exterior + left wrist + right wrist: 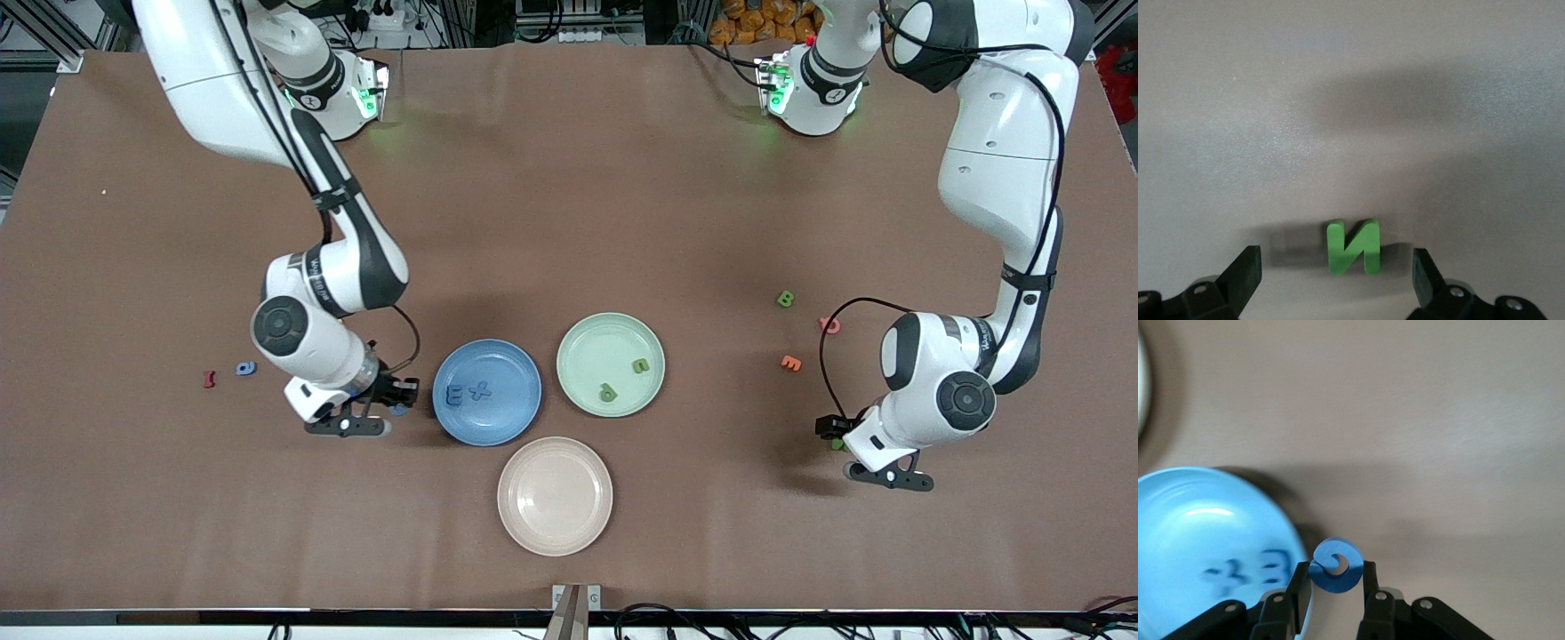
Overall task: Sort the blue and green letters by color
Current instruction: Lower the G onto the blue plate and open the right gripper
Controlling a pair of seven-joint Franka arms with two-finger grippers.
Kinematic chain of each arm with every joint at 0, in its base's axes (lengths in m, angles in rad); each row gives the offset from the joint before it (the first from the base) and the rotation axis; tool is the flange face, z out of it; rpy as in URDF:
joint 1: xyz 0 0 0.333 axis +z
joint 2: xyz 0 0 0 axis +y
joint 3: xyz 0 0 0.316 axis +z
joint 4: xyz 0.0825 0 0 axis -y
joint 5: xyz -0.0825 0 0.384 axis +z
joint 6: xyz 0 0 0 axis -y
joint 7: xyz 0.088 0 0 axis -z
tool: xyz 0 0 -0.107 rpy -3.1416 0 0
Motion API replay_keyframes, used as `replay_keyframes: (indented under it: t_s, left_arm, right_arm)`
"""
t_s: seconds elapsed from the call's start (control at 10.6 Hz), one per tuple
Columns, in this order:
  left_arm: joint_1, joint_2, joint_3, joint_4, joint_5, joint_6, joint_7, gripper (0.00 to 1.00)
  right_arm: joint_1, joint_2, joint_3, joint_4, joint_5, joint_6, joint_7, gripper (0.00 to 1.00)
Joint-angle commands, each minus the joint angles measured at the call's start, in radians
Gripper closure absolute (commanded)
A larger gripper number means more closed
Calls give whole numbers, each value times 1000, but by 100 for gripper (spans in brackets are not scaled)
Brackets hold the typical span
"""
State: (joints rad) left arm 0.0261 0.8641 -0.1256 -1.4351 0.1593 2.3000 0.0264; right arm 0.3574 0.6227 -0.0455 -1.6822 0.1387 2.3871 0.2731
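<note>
I need to sort the green N onto the green plate (587,342), so next I will grip it by its upright strokes with my left gripper.
My right gripper (397,402) is shut on a round blue letter (1335,566), just off the rim of the blue plate (516,418) toward the right arm's end. Two blue letters (468,392) lie in that plate. The green plate (587,342) holds two green letters (622,378). My left gripper (832,433) is open and low over a green N (1353,246), which lies on the table between its fingers (1245,267). A green B (785,299) and a blue letter (245,367) lie loose on the table.
An empty pink plate (555,495) sits nearer the front camera than the other two plates. A pink letter (829,325) and an orange letter (790,363) lie near the green B. A dark red letter (210,380) lies beside the loose blue one.
</note>
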Motion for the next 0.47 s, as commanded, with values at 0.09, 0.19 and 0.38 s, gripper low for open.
replay_keyframes:
  t_s: [0.09,0.19,0.38]
  left_arm:
    - [-12,32,1,48,-21,-19,-85,45]
    - [-35,29,3,45,-11,-20,-220,99]
    - [-45,32,9,45,-9,-20,-287,100]
  right_arm:
    - [92,37,-7,56,27,-17,150,79]
    - [115,46,-7,68,27,-17,191,78]
    - [156,54,-7,81,27,-17,238,77]
